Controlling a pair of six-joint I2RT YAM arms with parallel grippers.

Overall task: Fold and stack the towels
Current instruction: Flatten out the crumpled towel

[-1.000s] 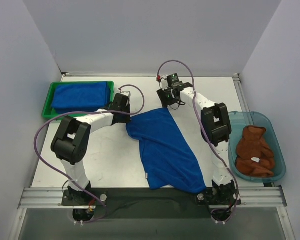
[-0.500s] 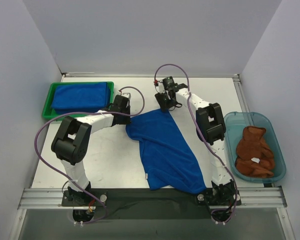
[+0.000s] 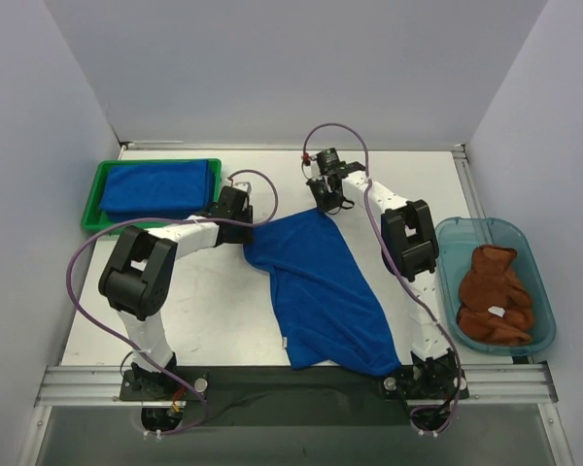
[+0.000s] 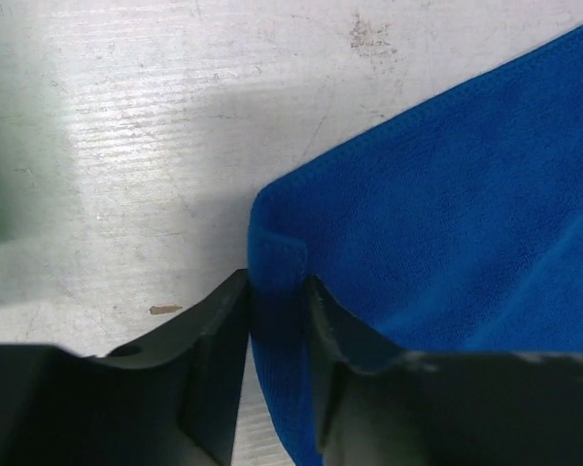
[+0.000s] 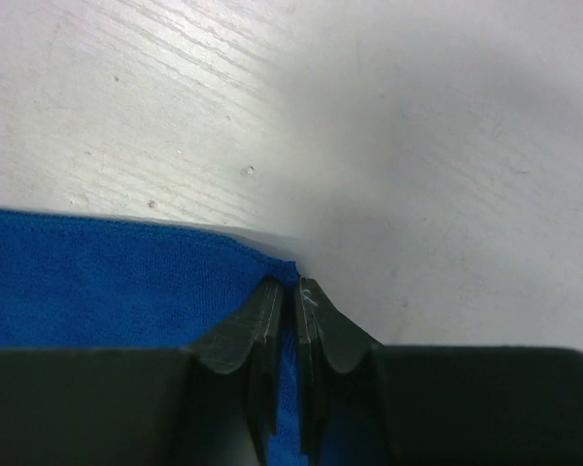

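Observation:
The robot's left gripper will next grab the blue towel's free far corner (image 3: 248, 239) (image 4: 277, 269), opposite the right gripper's corner, so that the towel can be spread flat and folded.
A royal blue towel (image 3: 321, 291) lies crumpled across the middle of the table, reaching down to the near edge. My left gripper (image 3: 252, 226) is at its far left corner. In the left wrist view the jaws (image 4: 277, 291) stand a little apart, and the towel's hemmed corner (image 4: 277, 257) sits loosely between them. My right gripper (image 3: 325, 207) is at the far right corner. The right wrist view shows it (image 5: 296, 286) shut on the towel's edge (image 5: 126, 282), right on the tabletop. Another blue towel (image 3: 160, 186) lies folded in the green tray. A rust-brown towel (image 3: 494, 291) is bunched in the teal bin.
The green tray (image 3: 90, 209) stands at the far left, just beyond my left wrist. The translucent teal bin (image 3: 544, 282) sits at the right edge of the table. White walls close in the back and both sides.
My right gripper moved left and down onto the towel's far right corner and shut on it. My left gripper's jaws have widened round the other corner.

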